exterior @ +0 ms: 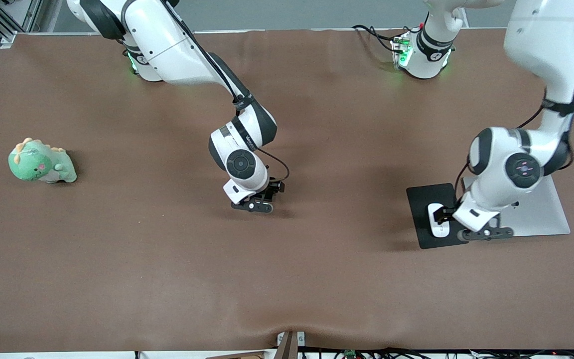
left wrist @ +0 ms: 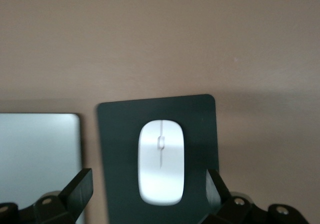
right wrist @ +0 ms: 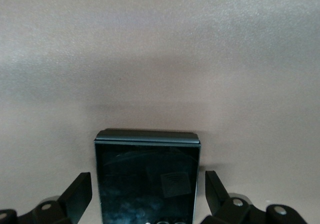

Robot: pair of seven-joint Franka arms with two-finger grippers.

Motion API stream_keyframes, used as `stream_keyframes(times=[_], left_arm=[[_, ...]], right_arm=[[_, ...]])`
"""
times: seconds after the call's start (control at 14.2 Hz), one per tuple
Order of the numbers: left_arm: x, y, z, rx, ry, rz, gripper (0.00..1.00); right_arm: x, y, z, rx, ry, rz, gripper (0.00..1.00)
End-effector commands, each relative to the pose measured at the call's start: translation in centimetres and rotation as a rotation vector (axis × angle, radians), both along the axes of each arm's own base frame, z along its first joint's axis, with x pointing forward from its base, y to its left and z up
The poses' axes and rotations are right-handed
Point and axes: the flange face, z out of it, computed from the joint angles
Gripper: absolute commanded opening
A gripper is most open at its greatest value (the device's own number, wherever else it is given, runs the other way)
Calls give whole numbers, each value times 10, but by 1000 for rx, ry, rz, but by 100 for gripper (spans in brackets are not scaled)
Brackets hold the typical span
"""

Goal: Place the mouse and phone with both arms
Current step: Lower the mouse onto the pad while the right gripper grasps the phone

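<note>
The fingers stand on either side of the phone in the wrist view, so it is now time for my right gripper to close on the black phone (right wrist: 147, 179).
The white mouse (left wrist: 161, 161) lies on a dark mat (left wrist: 200, 129) toward the left arm's end of the table; it also shows in the front view (exterior: 439, 228). My left gripper (left wrist: 148, 194) is high over it, open, with one finger on each side and a gap to both; in the front view it (exterior: 445, 217) covers part of the mouse. The black folded phone (right wrist: 147, 179) lies flat on the brown table. My right gripper (right wrist: 147, 196) is open and straddles it without touching. In the front view the right gripper (exterior: 256, 203) hides the phone.
A closed silver laptop (exterior: 541, 214) lies beside the dark mat (exterior: 424, 199), partly under the left arm, and shows in the left wrist view (left wrist: 37, 154). A green plush dinosaur (exterior: 43, 162) sits at the right arm's end of the table.
</note>
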Motion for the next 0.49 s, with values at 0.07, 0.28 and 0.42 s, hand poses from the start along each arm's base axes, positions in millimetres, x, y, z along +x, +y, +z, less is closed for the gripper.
stream_keyframes(times=[0.07,0.28,0.42], left_arm=[[5,9,103,42,51,22,100],[7,14,172,52,46,-20,100],[-2,19,216,40,27,-12,100]], right_arm=[[1,3,0,-36,-38,31,68],[8,0,11,-38,-49,14,0],[14,-4,23,-32,-46,0,0]])
